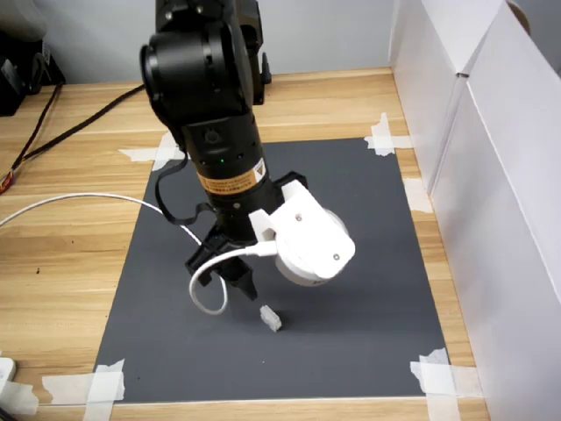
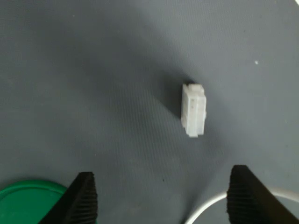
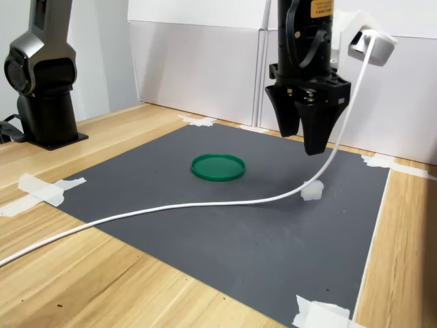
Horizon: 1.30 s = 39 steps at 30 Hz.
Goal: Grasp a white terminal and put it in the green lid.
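Next, my gripper grabs the white terminal by its long flat sides, since its ends are stepped and ridged.
The white terminal [image 1: 270,317] [image 3: 312,191] is a tiny ridged block lying on the black mat [image 1: 368,289]. My gripper [image 1: 223,276] [image 3: 302,137] hangs open a little above the mat, beside the terminal and not touching it. In the wrist view the terminal [image 2: 193,110] lies ahead of the two black fingers [image 2: 81,198], closer to one side, with nothing between them. The green lid [image 3: 218,167] rests flat on the mat to the second exterior view's left of the gripper. Only its edge [image 2: 28,203] shows in the wrist view, and the arm hides it in the first exterior view.
A white cable [image 3: 205,203] trails from the wrist camera [image 1: 307,246] across the mat, passing close to the terminal. White tape strips [image 1: 96,384] hold the mat's corners. White panels [image 1: 491,158] wall one side. Another black arm base [image 3: 41,75] stands on the wooden table.
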Tool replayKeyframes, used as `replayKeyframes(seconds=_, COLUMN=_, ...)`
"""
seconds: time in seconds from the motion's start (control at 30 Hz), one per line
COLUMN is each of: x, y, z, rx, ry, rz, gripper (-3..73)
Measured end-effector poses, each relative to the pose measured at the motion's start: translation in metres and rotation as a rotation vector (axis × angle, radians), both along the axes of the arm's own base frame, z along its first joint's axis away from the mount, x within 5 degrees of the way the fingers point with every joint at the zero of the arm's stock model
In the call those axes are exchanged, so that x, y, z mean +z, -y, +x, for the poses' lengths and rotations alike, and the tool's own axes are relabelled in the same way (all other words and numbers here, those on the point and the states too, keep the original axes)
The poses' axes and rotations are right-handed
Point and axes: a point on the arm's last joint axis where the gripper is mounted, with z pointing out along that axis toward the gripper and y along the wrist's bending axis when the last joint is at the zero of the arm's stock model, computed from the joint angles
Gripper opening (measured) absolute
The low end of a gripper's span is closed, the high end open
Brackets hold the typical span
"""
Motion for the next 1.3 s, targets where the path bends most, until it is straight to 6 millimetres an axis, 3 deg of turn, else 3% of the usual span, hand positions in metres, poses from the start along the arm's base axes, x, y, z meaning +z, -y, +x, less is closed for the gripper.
replayKeyframes(seconds=0.2, x=0.0, y=-0.011, z=-0.002, rx=0.019, ry=-0.001, rz=0.005, gripper=67.3)
replayKeyframes(seconds=0.7, x=0.001, y=0.017, z=0.007, rx=-0.016, ry=0.062, rz=-0.058, gripper=67.1)
replayKeyframes(seconds=0.97, x=0.0, y=0.012, z=0.011, rx=-0.021, ry=0.06, rz=-0.023, gripper=67.0)
replayKeyframes(seconds=1.3, x=-0.024, y=0.001, z=0.017, rx=-0.023, ry=0.013, rz=-0.038, gripper=66.9)
